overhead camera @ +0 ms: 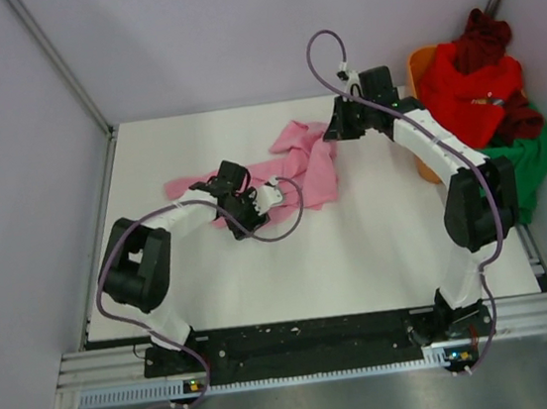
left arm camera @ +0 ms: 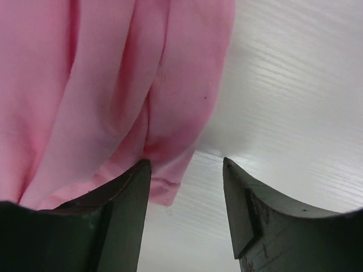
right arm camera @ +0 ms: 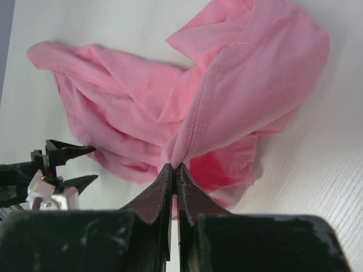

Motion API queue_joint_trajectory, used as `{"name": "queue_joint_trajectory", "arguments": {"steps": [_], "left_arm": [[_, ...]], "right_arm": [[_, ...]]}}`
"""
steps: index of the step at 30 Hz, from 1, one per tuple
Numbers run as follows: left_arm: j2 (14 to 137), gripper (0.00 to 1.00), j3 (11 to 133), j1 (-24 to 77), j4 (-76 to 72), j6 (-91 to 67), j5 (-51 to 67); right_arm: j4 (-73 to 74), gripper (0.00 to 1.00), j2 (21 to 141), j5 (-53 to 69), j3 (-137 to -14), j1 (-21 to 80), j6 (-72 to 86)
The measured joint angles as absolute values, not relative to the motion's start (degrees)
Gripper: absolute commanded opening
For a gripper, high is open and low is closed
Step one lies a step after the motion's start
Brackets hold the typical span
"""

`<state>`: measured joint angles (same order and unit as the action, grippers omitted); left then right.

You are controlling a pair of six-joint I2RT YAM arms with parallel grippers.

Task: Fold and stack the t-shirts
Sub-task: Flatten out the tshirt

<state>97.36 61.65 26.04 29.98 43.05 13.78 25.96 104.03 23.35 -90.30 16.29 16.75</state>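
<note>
My left gripper grabs the pink t-shirt's near hem [left arm camera: 166,184] next, apart from my right gripper's fold. Then I spread the shirt for folding.
The light pink t-shirt [overhead camera: 294,167] lies crumpled on the white table, at the back middle. My right gripper [overhead camera: 331,134] is at its right end, shut on a pinched fold of the pink cloth [right arm camera: 227,85], which rises to the closed fingertips [right arm camera: 174,166]. My left gripper [overhead camera: 274,193] is open at the shirt's near edge. In the left wrist view the shirt's hem [left arm camera: 164,190] hangs just beside the left finger [left arm camera: 122,192], and bare table shows between the two fingers. The left gripper also shows open in the right wrist view [right arm camera: 76,165].
At the right edge an orange basket [overhead camera: 423,61] holds a heap of shirts: bright red [overhead camera: 469,86], dark maroon [overhead camera: 483,37] and green [overhead camera: 529,158]. The white table [overhead camera: 340,256] has metal frame posts at the back corners and a rail along the near edge.
</note>
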Motion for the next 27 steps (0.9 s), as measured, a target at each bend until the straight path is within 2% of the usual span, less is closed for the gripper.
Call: {"name": "queue_joint_trajectory", "arguments": {"steps": [2, 4, 5, 6, 7, 14, 18, 27], "left_arm": [[99.1, 0.58, 61.6, 26.0, 29.4, 43.1, 12.2], [100.2, 0.52, 61.8, 26.0, 28.9, 43.3, 10.9], [100.3, 0.40, 61.8, 26.0, 28.3, 43.4, 10.4], [100.5, 0.17, 61.8, 26.0, 28.0, 43.5, 9.9], [100.6, 0.00, 61.9, 26.0, 27.8, 43.3, 9.4], [101.4, 0.00, 62.8, 25.6, 27.5, 42.8, 2.7], [98.0, 0.00, 66.8, 22.2, 31.7, 40.4, -1.3], [82.7, 0.00, 93.0, 8.2, 41.0, 34.4, -3.8]], "right_arm": [[26.0, 0.00, 103.9, 23.8, -90.3, 16.0, 16.8], [26.1, 0.00, 103.7, 24.2, -90.3, 15.8, 16.8], [26.2, 0.00, 103.6, 24.2, -90.3, 15.7, 16.7], [26.2, 0.00, 103.4, 24.3, -90.3, 15.6, 16.7], [26.2, 0.00, 103.1, 24.4, -90.3, 15.4, 16.7], [26.3, 0.00, 98.8, 24.8, -90.3, 12.0, 16.7], [26.7, 0.00, 93.7, 24.6, -90.4, 8.5, 16.7], [27.4, 0.00, 76.2, 20.7, -93.3, 5.5, 15.4]]}}
